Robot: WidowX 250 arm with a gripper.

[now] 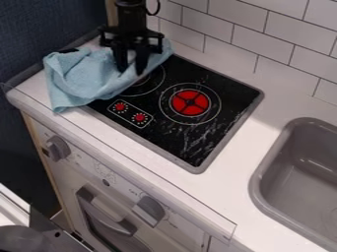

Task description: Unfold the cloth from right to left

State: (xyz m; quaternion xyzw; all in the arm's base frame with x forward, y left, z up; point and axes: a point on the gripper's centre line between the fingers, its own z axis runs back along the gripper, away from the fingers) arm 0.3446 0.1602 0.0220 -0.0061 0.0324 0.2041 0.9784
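The cloth (82, 78) needs to be unfolded across the counter, so my gripper will grab its edge over the black stove top next.
The black gripper (131, 71) hangs over the right part of the light blue cloth (82, 78), near the back left of the counter. Its two fingers stand apart, pointing down, with blue cloth showing between and behind them. Whether the tips touch the cloth, I cannot tell. Bunched and creased, the cloth lies across the counter's left end and over the left part of the black stove top (217, 118), with one corner hanging toward the front edge.
A red burner (190, 102) and two red knobs mark the stove top. To the right is a grey sink (303, 167) set in the white counter (247, 147). White wall tiles (247, 44) rise behind. Below the front edge sits an oven front with grey knobs (149, 210).
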